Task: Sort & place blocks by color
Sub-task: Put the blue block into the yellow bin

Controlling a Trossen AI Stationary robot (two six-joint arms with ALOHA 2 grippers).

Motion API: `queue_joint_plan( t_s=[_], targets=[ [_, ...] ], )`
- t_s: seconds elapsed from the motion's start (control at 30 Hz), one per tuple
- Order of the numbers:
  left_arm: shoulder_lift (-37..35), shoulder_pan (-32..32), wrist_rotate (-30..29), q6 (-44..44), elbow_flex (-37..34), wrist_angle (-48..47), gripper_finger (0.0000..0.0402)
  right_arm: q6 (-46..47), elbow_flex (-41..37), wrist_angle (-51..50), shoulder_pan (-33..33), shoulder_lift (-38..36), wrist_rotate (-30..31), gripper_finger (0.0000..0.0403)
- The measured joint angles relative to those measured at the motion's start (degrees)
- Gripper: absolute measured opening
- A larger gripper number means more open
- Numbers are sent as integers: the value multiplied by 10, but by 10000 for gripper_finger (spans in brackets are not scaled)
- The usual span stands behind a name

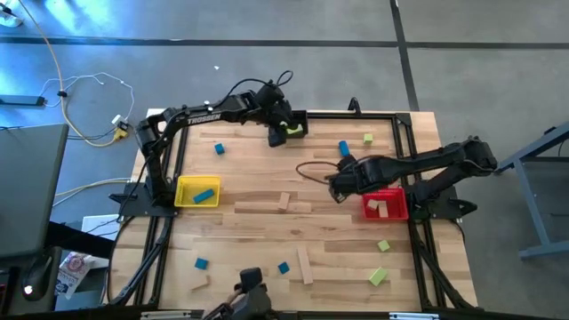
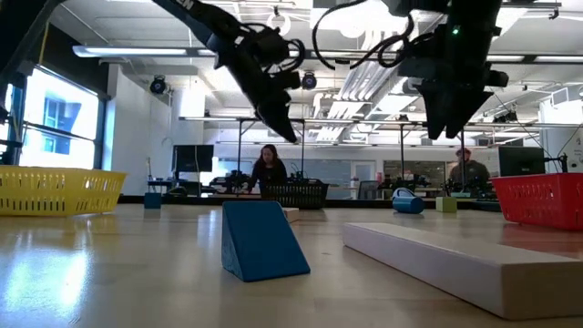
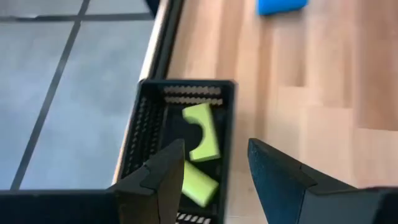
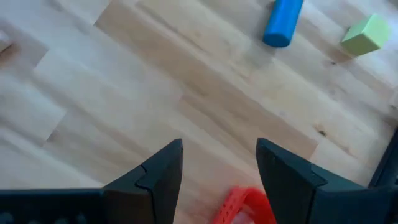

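My right gripper grabs the blue cylinder by its curved side near one end (image 1: 344, 149) next, to sort it into the yellow bin (image 1: 182, 185).
My left gripper (image 3: 214, 168) hangs open above the black bin (image 3: 143, 124) at the table's far edge, touching nothing; two lime green blocks (image 3: 202, 130) lie inside the bin. My right gripper (image 4: 217, 165) is open and empty over bare table, just left of the red bin (image 1: 396, 212), which holds two plain wood blocks (image 1: 380, 209). A blue block (image 1: 204, 196) lies in the yellow bin (image 1: 182, 185). Past my right gripper, a blue cylinder (image 4: 283, 22) and a green cube (image 4: 367, 34) rest on the table.
Loose blocks are scattered on the table: blue ones (image 1: 219, 148) (image 1: 201, 263) (image 1: 283, 267), green ones (image 1: 383, 245) (image 1: 378, 276), wood bars (image 1: 284, 202) (image 1: 305, 265). In the low view a blue wedge (image 2: 262, 239) and a wood bar (image 2: 465, 260) lie close to the near edge. A black frame (image 1: 356, 114) rims the table.
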Motion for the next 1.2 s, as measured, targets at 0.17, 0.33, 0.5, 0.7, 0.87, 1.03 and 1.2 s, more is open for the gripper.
queue_joint_plan(
  t_s=[0.17, 0.33, 0.5, 0.7, 0.87, 1.03, 1.2],
  targets=[
    [-34, -7, 0, 3, 0, -30, 161, -49, 0, 1, -52, 0, -9, 190],
    [-77, -7, 0, -12, -3, -60, 161, -98, 0, 5, -109, 0, -23, 190],
    [-130, -11, 35, -27, -43, -66, 161, -147, 0, 25, -171, 0, -46, 190],
    [-199, -29, 89, -52, -115, -62, 161, -216, 0, 71, -239, 0, -79, 190],
    [-246, -63, 90, -77, -158, -60, 161, -245, 0, 107, -287, 0, -85, 190],
    [-275, -108, 90, -102, -170, -62, 161, -257, 0, 128, -324, 9, -87, 190],
    [-285, -152, 89, -107, -170, -62, 161, -276, 0, 152, -349, 38, -88, 190]
  ],
)
